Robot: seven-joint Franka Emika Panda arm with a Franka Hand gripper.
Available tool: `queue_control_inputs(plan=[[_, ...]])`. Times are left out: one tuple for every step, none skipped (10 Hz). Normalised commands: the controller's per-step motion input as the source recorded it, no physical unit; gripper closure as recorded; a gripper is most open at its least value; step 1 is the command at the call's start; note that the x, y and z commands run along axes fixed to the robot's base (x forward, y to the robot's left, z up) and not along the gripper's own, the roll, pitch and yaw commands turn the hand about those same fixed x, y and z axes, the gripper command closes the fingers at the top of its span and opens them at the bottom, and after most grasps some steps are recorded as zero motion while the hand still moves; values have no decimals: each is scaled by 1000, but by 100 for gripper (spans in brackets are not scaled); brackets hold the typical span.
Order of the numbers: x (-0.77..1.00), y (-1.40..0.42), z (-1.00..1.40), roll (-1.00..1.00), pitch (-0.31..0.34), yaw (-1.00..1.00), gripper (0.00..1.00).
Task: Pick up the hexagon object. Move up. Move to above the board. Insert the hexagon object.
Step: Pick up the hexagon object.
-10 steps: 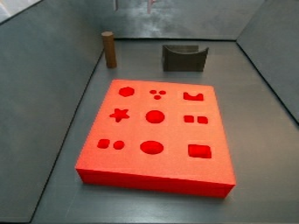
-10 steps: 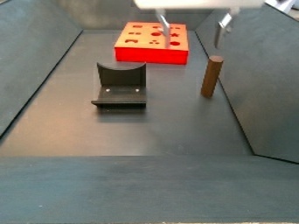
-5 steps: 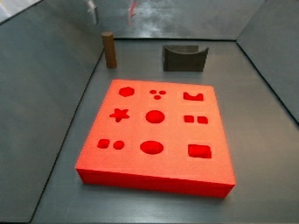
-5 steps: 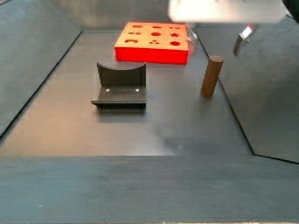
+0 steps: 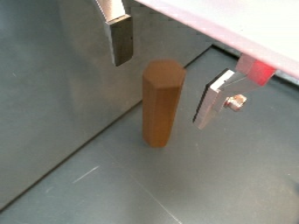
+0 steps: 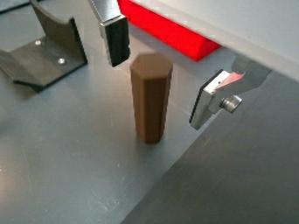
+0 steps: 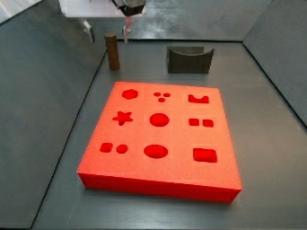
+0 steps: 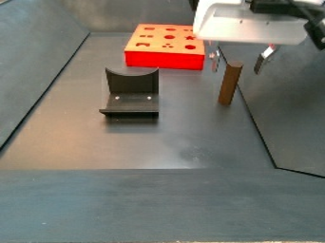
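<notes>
The hexagon object's lower end should stay free to go into the board's hexagon hole, so the gripper will next grip the object by its upper end [image 7: 111, 40] [image 5: 165, 73].
The hexagon object [image 5: 160, 102] is a slim brown wooden peg standing upright on the grey floor by the side wall; it shows in both wrist views [image 6: 149, 96] and both side views [image 7: 113, 52] [image 8: 230, 83]. My gripper [image 5: 167, 66] is open, its two fingers on either side of the peg's top without touching it, as in a wrist view [image 6: 163, 70]. In both side views the gripper [image 7: 107, 30] [image 8: 241, 59] hangs just above the peg. The red board [image 7: 180, 135] with shaped recesses lies flat on the floor, apart from the peg, also seen in a side view [image 8: 166, 46].
The dark L-shaped fixture [image 8: 131, 93] stands on the floor behind the board, across from the peg; it also shows in a side view [image 7: 188, 59] and a wrist view [image 6: 41, 54]. Sloping grey walls [image 7: 48, 81] enclose the floor; the peg stands close to one.
My gripper has come into view from above and moved down over the peg; its fingers now straddle the peg's top. Peg, board and fixture have not moved.
</notes>
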Motion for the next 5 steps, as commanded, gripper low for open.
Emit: queue_control_inputs(plan=[[71,-43,-583,19,-156,0,0],[0,0,0,0,0,0,0],[0,0,0,0,0,0,100],[0,0,0,0,0,0,100],[0,0,0,0,0,0,100]])
